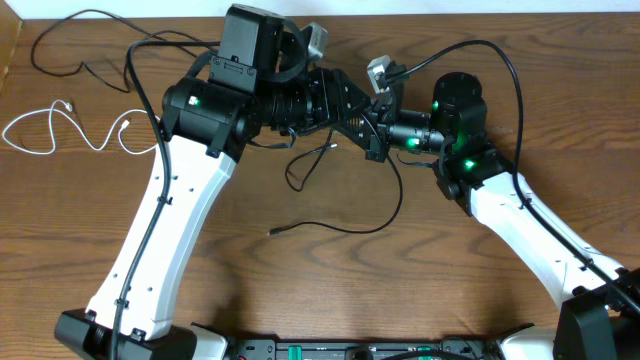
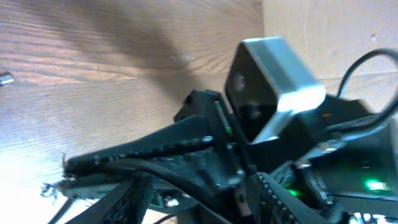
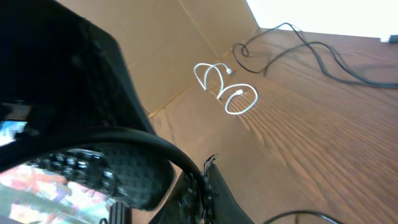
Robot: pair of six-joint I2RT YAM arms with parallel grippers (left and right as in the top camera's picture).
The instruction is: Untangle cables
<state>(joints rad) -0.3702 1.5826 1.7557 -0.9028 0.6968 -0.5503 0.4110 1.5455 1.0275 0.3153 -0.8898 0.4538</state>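
My left fingers straddle the black cable and should close.
A black cable (image 1: 385,222) loops over the table's middle, and its free plug (image 1: 273,231) lies on the wood. My right gripper (image 1: 373,140) is shut on this cable; in the right wrist view the cord (image 3: 168,148) runs into the pinched jaws (image 3: 205,173). My left gripper (image 1: 352,108) sits right against the right one, open, its fingers (image 2: 134,199) straddling the same cable (image 2: 177,173) without pinching it. A white cable (image 1: 60,135) lies coiled at the far left. A second black cable (image 1: 75,55) lies at the back left.
Both arms meet at the back centre of the wooden table (image 1: 330,290). The right arm's own thick wire (image 1: 515,80) arches above it. A cardboard wall (image 3: 168,50) borders the table's far left side.
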